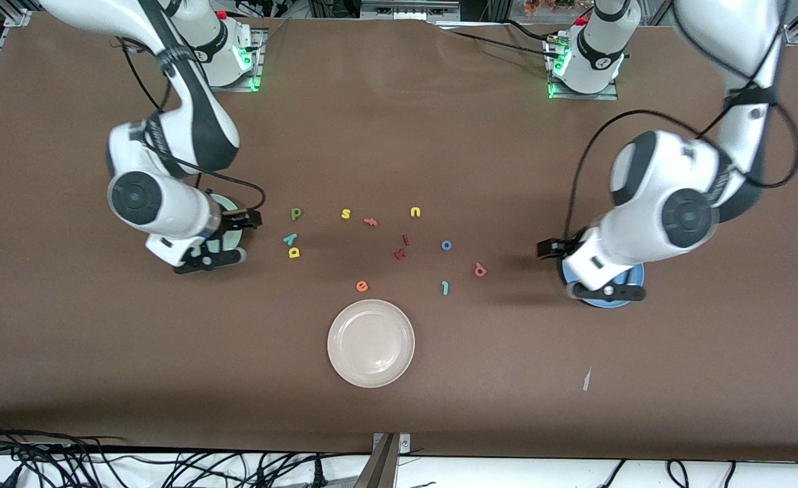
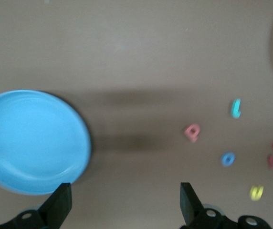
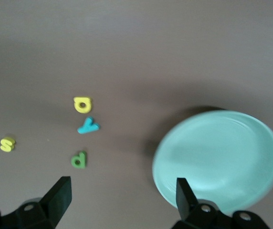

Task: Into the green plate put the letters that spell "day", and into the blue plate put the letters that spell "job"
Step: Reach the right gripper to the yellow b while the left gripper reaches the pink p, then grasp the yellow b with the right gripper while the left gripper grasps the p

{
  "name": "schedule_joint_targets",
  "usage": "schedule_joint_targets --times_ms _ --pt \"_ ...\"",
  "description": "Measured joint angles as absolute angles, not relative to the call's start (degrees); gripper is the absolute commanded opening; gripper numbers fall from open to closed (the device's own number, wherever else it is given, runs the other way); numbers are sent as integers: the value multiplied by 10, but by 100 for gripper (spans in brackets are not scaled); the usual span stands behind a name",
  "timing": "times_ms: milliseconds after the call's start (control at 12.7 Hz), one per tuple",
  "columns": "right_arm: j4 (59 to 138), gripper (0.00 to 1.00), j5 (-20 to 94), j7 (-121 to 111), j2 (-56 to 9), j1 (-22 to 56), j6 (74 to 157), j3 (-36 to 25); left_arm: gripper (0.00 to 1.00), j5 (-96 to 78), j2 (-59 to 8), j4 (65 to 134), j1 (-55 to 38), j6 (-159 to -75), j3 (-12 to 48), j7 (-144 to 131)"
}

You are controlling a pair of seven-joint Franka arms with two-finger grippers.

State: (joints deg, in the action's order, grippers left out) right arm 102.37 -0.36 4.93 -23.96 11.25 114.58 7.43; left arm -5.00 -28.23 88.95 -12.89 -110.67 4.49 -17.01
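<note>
I will pick up the yellow a with my right gripper next, by its outer edges around the hole [image 3: 83,105], to put the "day" letters into the green plate [image 3: 217,157].
The green d [image 1: 295,214] [image 3: 79,160], teal y [image 1: 290,238] [image 3: 88,126] and yellow a [image 1: 294,253] [image 3: 82,104] lie together beside the green plate [image 1: 225,200] [image 3: 217,160]. My right gripper [image 1: 226,234] [image 3: 123,198] hangs open over that plate's edge on the letters' side, holding nothing. The blue o [image 1: 447,245] [image 2: 228,159], salmon b [image 1: 480,270] [image 2: 192,131] and teal j [image 1: 445,288] [image 2: 236,108] lie spread toward the blue plate [image 1: 602,303] [image 2: 31,143]. My left gripper [image 1: 592,271] [image 2: 125,205] hangs open and empty over the blue plate's edge.
Yellow s [image 1: 346,214], salmon f [image 1: 370,221], yellow u [image 1: 415,212], two dark red letters [image 1: 402,247] and orange e [image 1: 362,286] lie mid-table. A cream-white plate [image 1: 370,342] sits nearer the front camera than the letters.
</note>
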Motion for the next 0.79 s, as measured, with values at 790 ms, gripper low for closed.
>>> schedule_joint_targets --times_ms 790 --pt "1027 61 -4 53 -361 146 1301 81 100 -50 -387 946 -238 -1365 45 -563"
